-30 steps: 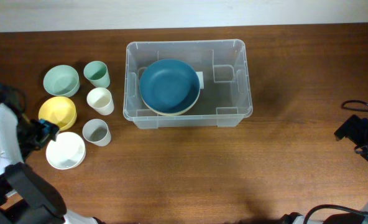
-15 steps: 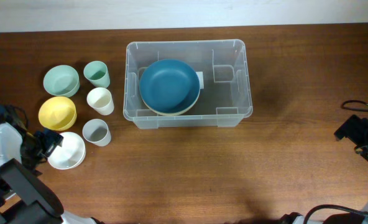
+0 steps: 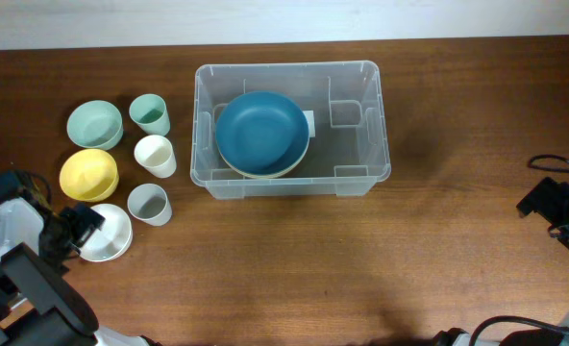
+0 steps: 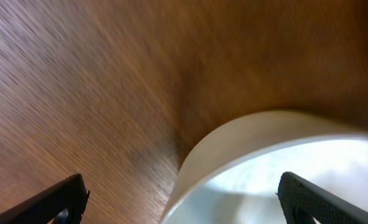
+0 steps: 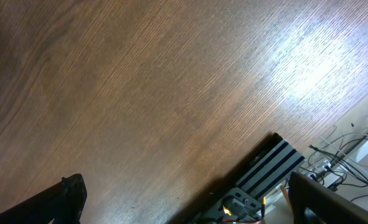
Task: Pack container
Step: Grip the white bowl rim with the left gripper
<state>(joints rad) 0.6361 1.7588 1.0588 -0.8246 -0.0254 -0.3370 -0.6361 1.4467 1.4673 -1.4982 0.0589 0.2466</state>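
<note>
My left gripper grabs the white bowl by its outer rim [image 3: 86, 254] next, to lower it upright into the clear container [image 3: 376, 125].
The clear container [image 3: 376, 125] stands at the table's middle back, with a blue bowl [image 3: 261, 131] stacked on a cream bowl inside its left half. A white bowl [image 3: 111, 238] sits at the front left. My left gripper [image 3: 85, 229] is open at that bowl's left rim. In the left wrist view the white bowl [image 4: 258, 140] fills the lower right, and my left gripper [image 4: 184, 202] straddles its rim: one finger over the wood, the other over the inside. My right gripper [image 3: 539, 200] is open at the far right edge, and my right gripper [image 5: 190, 202] holds nothing.
Left of the container stand a green bowl [image 3: 94, 123], a green cup [image 3: 150, 114], a white cup [image 3: 155, 156], a yellow bowl [image 3: 89, 174] and a grey cup [image 3: 149, 204]. A metal rail [image 5: 271, 165] and cables run along the table edge below my right gripper.
My left gripper has moved down onto the white bowl's left rim. The right arm has not moved.
</note>
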